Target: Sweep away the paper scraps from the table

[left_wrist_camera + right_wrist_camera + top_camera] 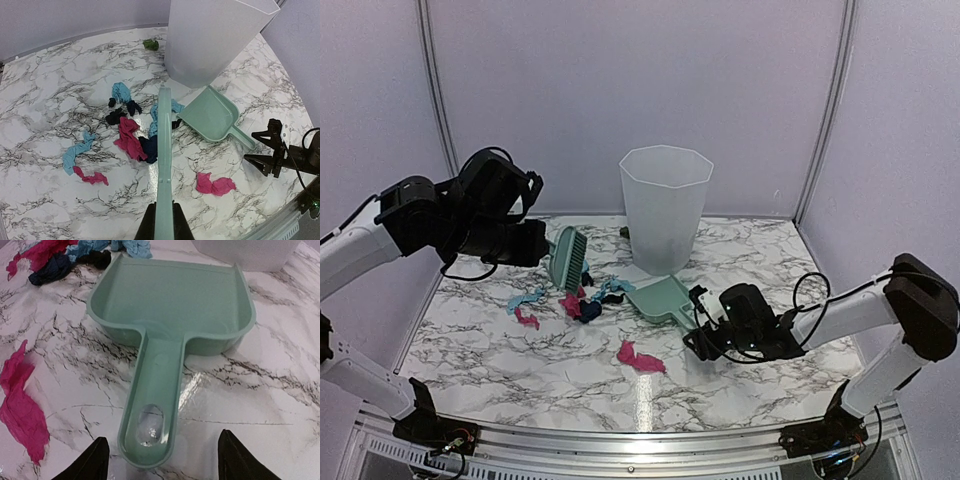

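I will grab the mint-green dustpan with my right gripper by its handle [686, 321] [152, 412]. The dustpan's open edge then stays free to take in the swept paper scraps.
The paper scraps, pink, light blue and dark navy, lie mostly in a loose pile [585, 303] [131, 136] on the table [500, 375]. One pink scrap [640, 358] [215, 185] [20, 410] lies apart, nearer the front. A blue strip with a pink bit [525, 305] [75, 154] lies to the left. My left gripper [535, 243] [164, 226] is shut on the mint-green brush [565, 258] [164, 160], held above the pile. The mint-green dustpan [660, 298] [212, 115] [170, 295] rests flat on the table. My right gripper [695, 320] [162, 454] stands open, its jaws either side of the handle's end without touching it.
A tall translucent white bin [665, 205] [215, 35] stands just behind the dustpan. A small green object [150, 44] lies by the bin's left side near the back wall. The metal front rail [620, 445] runs along the near edge.
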